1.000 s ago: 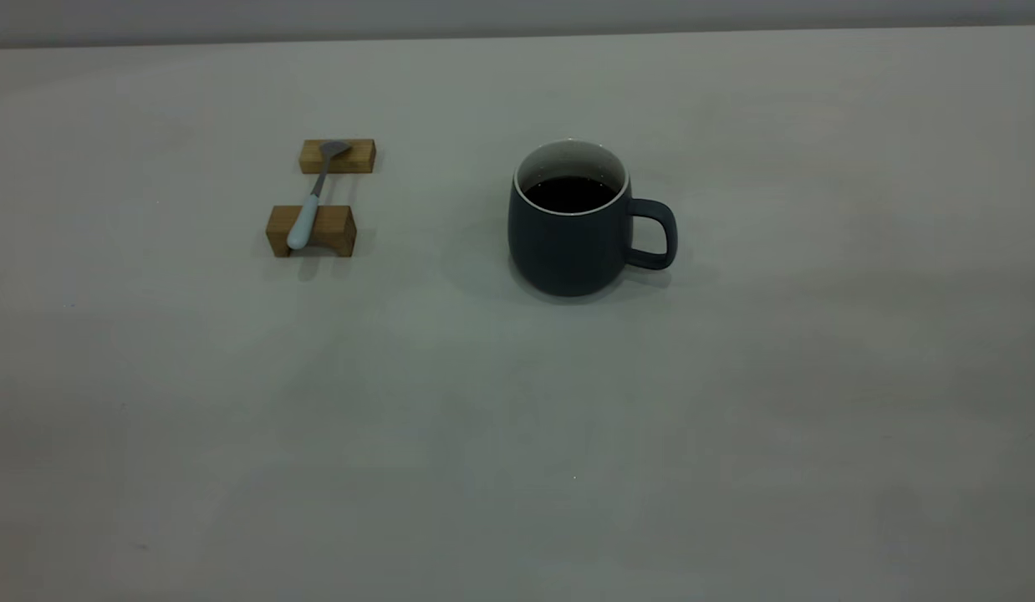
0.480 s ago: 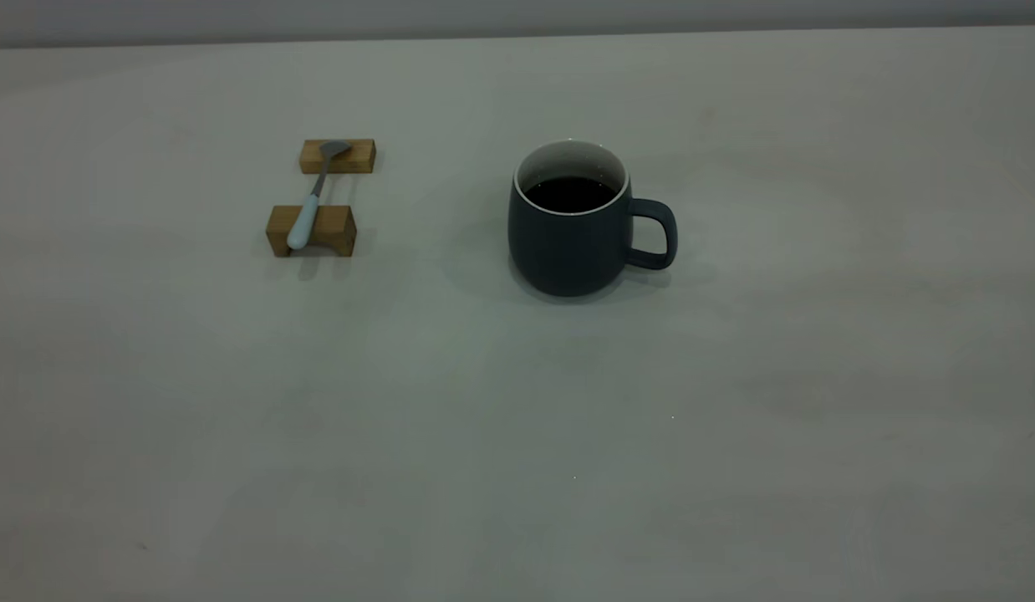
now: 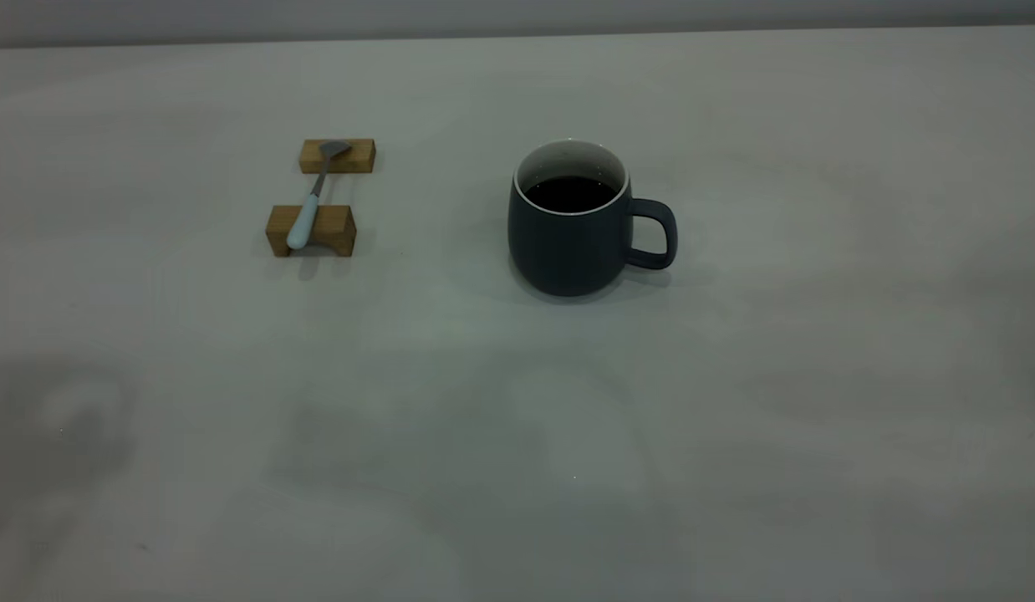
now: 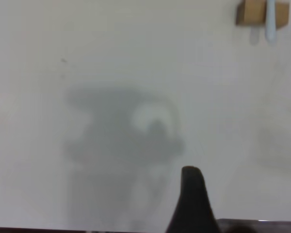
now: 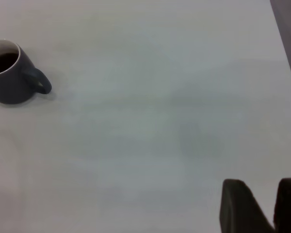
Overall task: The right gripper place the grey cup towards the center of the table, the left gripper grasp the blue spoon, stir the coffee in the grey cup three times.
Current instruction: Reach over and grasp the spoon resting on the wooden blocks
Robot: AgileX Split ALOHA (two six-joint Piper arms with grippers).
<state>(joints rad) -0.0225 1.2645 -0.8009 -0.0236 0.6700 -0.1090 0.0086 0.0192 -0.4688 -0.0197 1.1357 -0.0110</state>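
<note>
The blue spoon has to stir the coffee in the grey cup (image 3: 570, 230). My left gripper will next grip it by its handle (image 3: 303, 222), so that its bowl stays free.
The grey cup (image 3: 570, 230) stands upright near the table's (image 3: 735, 418) middle, handle to the right, with dark coffee (image 3: 570, 193) inside. In the right wrist view the grey cup (image 5: 9, 80) is far off. The blue spoon (image 3: 304, 221) lies across two wooden blocks to the cup's left, and its handle end (image 4: 270, 22) shows in the left wrist view. Neither gripper appears in the exterior view. My left gripper (image 4: 262, 194) hangs over bare table, short of the spoon, one dark finger (image 4: 191, 194) showing, the other beyond the picture. My right gripper (image 5: 275, 189) is far from the cup, its fingers nearly touching, holding nothing.
Two small wooden blocks, a far one (image 3: 338, 156) and a near one (image 3: 311, 231), carry the spoon. The table's edge and a dark floor strip (image 5: 288, 39) show in the right wrist view. A soft arm shadow (image 4: 121, 131) lies under the left gripper.
Grey shadows have spread over the table's near left and near middle in the exterior view. The cup, spoon and blocks have not moved.
</note>
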